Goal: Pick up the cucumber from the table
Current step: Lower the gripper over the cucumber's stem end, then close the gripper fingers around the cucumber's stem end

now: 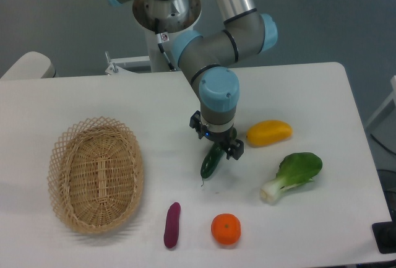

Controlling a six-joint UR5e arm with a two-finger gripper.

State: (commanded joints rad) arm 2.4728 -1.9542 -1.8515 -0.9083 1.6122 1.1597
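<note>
I should next use my gripper to grab the cucumber's end opposite its thin stem tail, so that I can lift the cucumber.
The dark green cucumber lies slanted on the white table, right of centre, with its thin stem tail pointing toward the front edge. My gripper is lowered over the cucumber's upper end and hides that half. The fingers stand apart, one on each side of the cucumber, so the gripper is open. The right fingertip sits low beside the cucumber. I cannot tell whether it touches the cucumber.
A woven basket sits on the left. A yellow fruit lies just right of the gripper, with a bok choy below it. An orange and a small purple eggplant piece lie near the front edge.
</note>
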